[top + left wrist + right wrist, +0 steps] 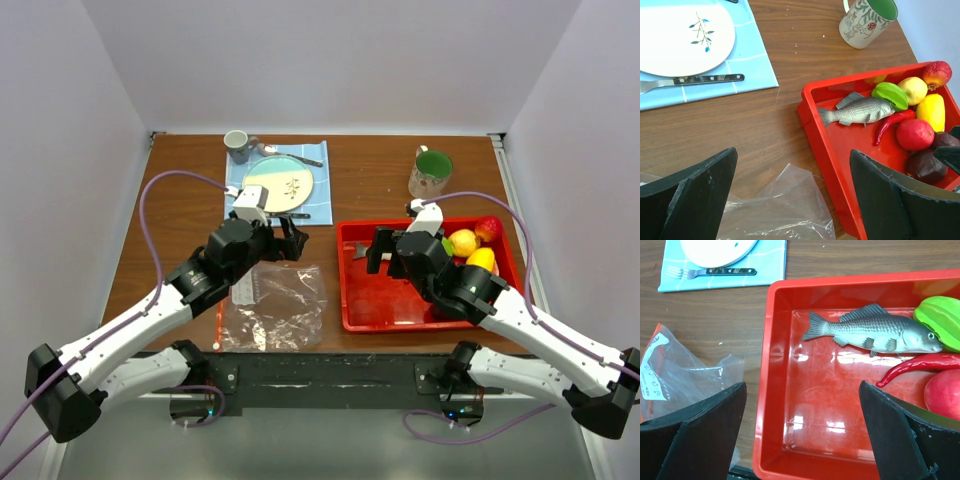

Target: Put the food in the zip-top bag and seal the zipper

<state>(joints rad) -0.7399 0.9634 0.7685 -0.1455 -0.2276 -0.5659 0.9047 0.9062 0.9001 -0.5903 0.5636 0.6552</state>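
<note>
My right gripper takes hold of the zip-top bag by its tray-side end [316, 304] next, opposite the red zipper [218, 325], leaving the zipper free for opening.
The food [470, 245] is piled at the right end of a red tray [380, 300]: yellow, red, green and dark purple pieces [915, 135], with a grey fish [875, 332] and a red chili beside them. The clear zip-top bag [275, 305] lies flat and crinkled on the table left of the tray, its red zipper [218, 325] along its left edge. My left gripper [290, 240] hangs open over the bag's far corner [775, 210], holding nothing. Also open and holding nothing, my right gripper [385, 250] hovers above the tray's left half [802, 390], where the fish lies.
A blue mat at the back holds a plate [277, 184], a spoon and a fork, with a grey mug [238, 146] behind it. A green-lined mug [431, 172] stands behind the tray. White walls close in three sides.
</note>
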